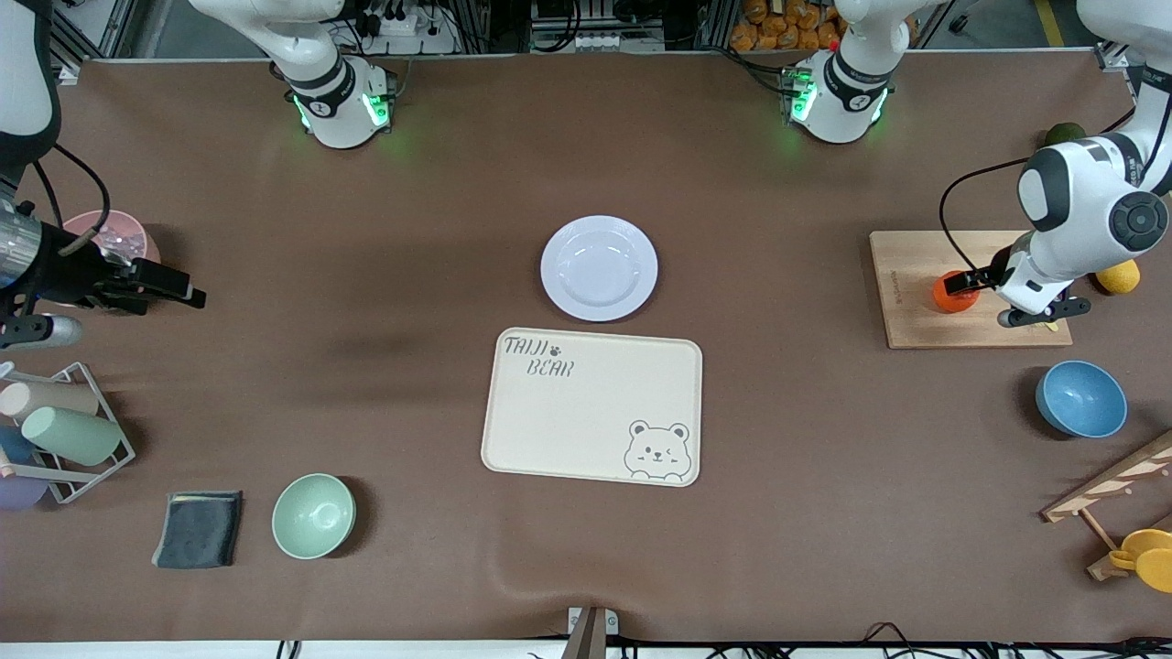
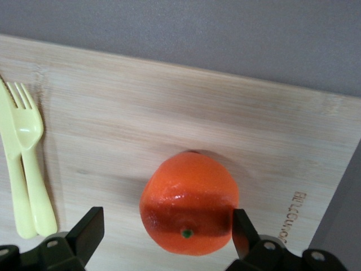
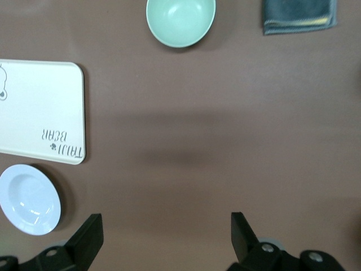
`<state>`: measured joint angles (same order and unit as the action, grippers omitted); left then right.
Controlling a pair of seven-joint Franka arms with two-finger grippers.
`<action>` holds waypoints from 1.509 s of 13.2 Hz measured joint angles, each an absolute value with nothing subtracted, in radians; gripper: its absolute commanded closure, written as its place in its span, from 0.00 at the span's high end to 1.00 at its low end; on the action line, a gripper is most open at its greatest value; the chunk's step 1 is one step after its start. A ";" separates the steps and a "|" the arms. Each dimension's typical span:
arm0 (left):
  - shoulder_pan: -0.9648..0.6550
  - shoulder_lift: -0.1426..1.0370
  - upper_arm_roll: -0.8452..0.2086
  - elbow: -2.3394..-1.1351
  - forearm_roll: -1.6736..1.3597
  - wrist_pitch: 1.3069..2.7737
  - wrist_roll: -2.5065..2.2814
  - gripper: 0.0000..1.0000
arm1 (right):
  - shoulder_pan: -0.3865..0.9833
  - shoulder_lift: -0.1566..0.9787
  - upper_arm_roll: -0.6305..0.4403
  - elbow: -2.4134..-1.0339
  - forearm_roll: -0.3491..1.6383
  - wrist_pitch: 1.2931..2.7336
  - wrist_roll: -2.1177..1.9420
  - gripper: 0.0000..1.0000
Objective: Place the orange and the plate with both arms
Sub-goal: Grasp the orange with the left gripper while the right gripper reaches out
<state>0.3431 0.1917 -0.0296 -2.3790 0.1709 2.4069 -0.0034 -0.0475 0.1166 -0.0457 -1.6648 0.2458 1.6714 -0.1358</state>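
Observation:
The left gripper grabs the orange [image 1: 952, 295] by its rounded sides next, to place it on the pale lavender plate [image 1: 599, 268].
The orange [image 1: 952, 295] lies on a wooden cutting board [image 1: 916, 275] at the left arm's end of the table. My left gripper [image 1: 963, 284] is low over the board, open, with its fingers on either side of the orange [image 2: 189, 200]. One finger [image 2: 242, 228] is right against the fruit and the other stands apart from it. The pale lavender plate [image 1: 599, 268] sits empty mid-table, just farther from the front camera than the cream bear tray [image 1: 591, 407]. My right gripper [image 1: 188, 291] is open and empty, high over bare table at the right arm's end. Its wrist view shows the plate [image 3: 28, 199] far off.
Yellow plastic cutlery [image 2: 25, 164] lies on the board beside the orange. A lemon [image 1: 1119, 276] and a dark green fruit [image 1: 1065, 134] sit near the left arm. A blue bowl [image 1: 1081, 399], a green bowl [image 1: 313, 515], a dark cloth [image 1: 198, 528], a cup rack [image 1: 64, 430] and a pink bowl [image 1: 110, 233] stand around the edges.

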 measured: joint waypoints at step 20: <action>0.343 0.227 -0.035 -2.382 0.130 2.408 -0.007 0.10 | -0.035 0.167 -0.043 -1.831 0.609 1.597 -0.136 1.00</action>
<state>0.3430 0.2268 -0.0351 -2.3822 0.1304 2.4082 -0.0074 -0.0345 0.1670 -0.0425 -1.8310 0.6085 1.5972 -0.1357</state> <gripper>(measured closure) 0.313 0.000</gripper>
